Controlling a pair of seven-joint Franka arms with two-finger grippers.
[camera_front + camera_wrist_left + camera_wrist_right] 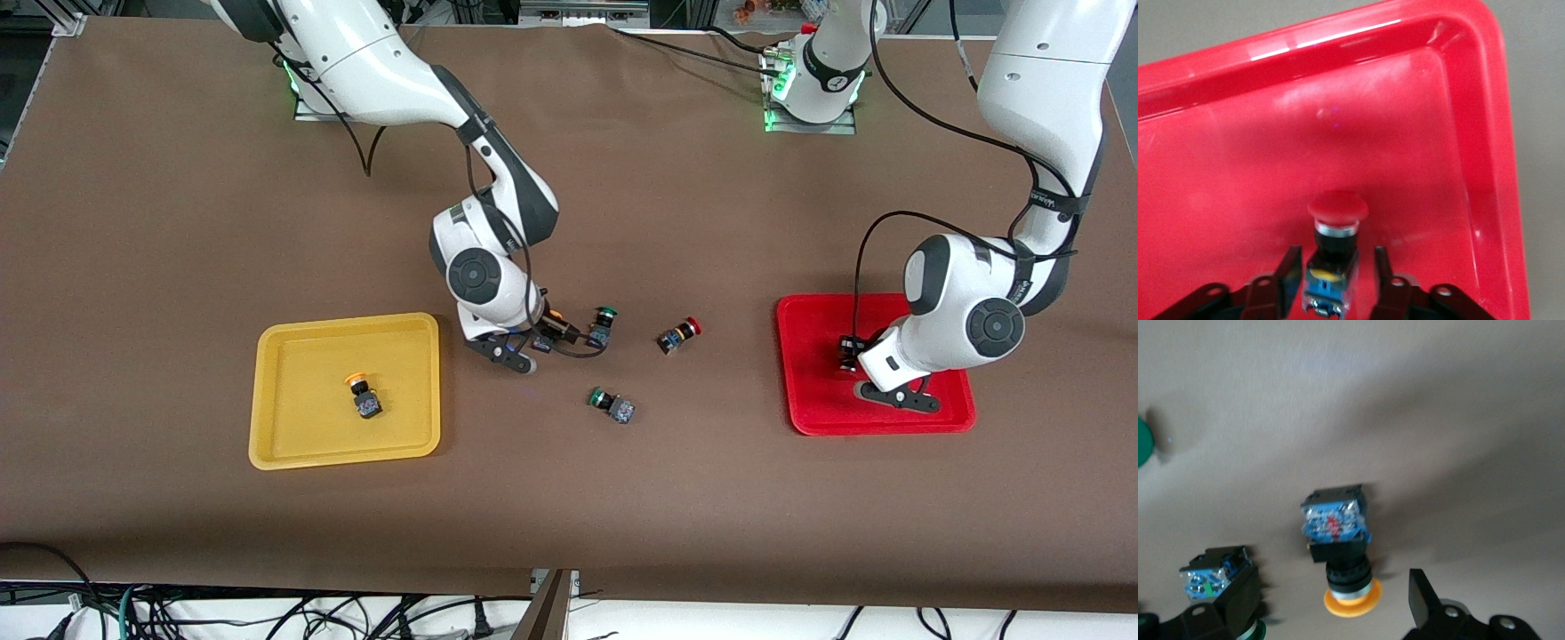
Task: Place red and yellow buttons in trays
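Observation:
I will next grip the orange-yellow-capped button by its black collar point(1349, 576) with my right gripper. Then I can place the button in the yellow tray.
My left gripper point(851, 356) is low in the red tray point(818, 400), open. A red-capped button point(1333, 257) lies on the tray floor point(1238, 173) between its fingers point(1290, 267), with a gap on each side. My right gripper point(536, 340) is open, low over the table beside the yellow tray point(293, 449). Its fingers point(1423, 593) straddle an orange-yellow-capped button point(1338, 550), not touching it; this button also shows in the front view point(556, 314). A second yellow-capped button point(363, 396) lies in the yellow tray. A second red-capped button point(678, 336) lies on the table between the trays.
A green-capped button point(603, 325) lies right beside my right gripper's finger and also shows in the right wrist view point(1215, 577). Another green-capped button point(612, 404) lies nearer the front camera. Brown cloth point(569, 178) covers the table.

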